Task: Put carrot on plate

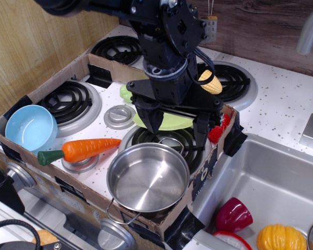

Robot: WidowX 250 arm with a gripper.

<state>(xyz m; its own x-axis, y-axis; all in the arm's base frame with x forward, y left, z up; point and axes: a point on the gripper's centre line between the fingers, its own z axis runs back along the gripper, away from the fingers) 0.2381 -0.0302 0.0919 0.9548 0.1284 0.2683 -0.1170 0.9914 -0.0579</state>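
Note:
The gripper grabs the carrot by its thick orange end (75, 150) beside the green stem next, to put the carrot on the lime-green plate (172, 123).
The carrot (83, 149) is long, glossy orange with a dark green stem end pointing left. It lies on the stove top near the front, left of the steel pot. The lime-green plate (172, 123) lies behind the pot, mostly hidden by my gripper. My gripper (177, 130) hangs over the plate and the front right burner. Its two black fingers (151, 119) point down, spread apart, with nothing between them. The carrot is well to the left of the gripper.
A steel pot (148, 177) stands at the front. A light blue bowl (31, 128) sits at the left. A corn toy (210, 82) lies behind the arm. A red toy (219, 130) is at the box's right wall (214, 156). A sink (271, 182) with toys is on the right.

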